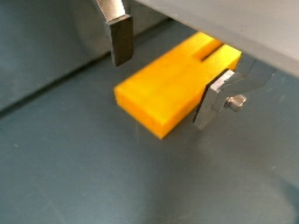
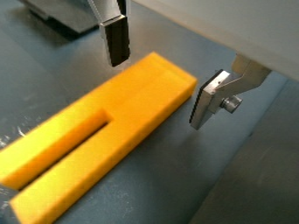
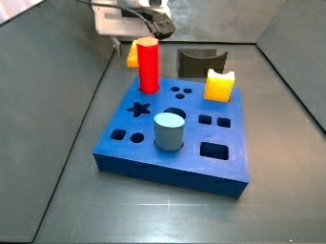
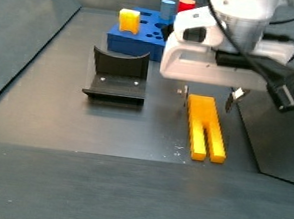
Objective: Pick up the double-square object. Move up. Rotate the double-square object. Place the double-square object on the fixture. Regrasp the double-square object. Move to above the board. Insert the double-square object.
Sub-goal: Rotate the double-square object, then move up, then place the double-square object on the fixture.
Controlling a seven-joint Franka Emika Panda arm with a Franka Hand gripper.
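Observation:
I need to rotate the double-square object and place it on the fixture, so my gripper should grab it next by its solid end (image 3: 132,60) (image 1: 156,98).
The double-square object (image 4: 205,127) is a long yellow bar lying flat on the dark floor, its slotted end pointing away from the board (image 4: 140,38). My gripper (image 4: 208,92) is lowered over its solid end. In both wrist views the bar (image 1: 176,83) (image 2: 107,131) lies between the two fingers (image 1: 119,39) (image 2: 207,101), with a gap on each side. The gripper (image 1: 167,72) (image 2: 162,73) is open and holds nothing. The fixture (image 4: 118,75) stands on the floor to one side of the bar. In a side view the bar (image 3: 132,53) shows only partly, behind a red peg.
The blue board (image 3: 133,152) carries a red peg (image 3: 148,65), a short yellow peg (image 3: 220,86) and a grey cylinder (image 3: 170,131). The dark fixture (image 3: 197,62) stands beyond it. Grey walls enclose the floor on both sides.

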